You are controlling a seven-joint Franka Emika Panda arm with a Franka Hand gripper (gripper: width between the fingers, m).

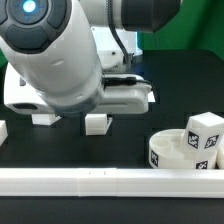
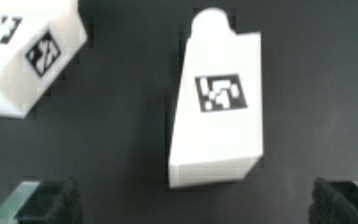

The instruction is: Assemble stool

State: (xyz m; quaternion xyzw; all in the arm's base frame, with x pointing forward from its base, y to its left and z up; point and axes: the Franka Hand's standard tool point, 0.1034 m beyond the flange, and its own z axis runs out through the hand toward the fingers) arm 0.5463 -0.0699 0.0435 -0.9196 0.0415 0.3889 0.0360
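Note:
My gripper is to grab the stool leg by its flat square end next, so the leg's rounded peg stays free to go into the round white seat.
In the wrist view a white stool leg with a square tag lies on the black table between and ahead of my fingers. A second tagged leg lies off to one side of it. My gripper is open and empty, its dark fingertips wide apart and touching neither leg. In the exterior view two small white legs sit under the arm. The round white seat lies at the right, with another tagged leg standing on it.
A long white rail runs along the table's near edge. A small white piece lies at the exterior view's left edge. The bulky arm fills the upper left and hides the table behind it.

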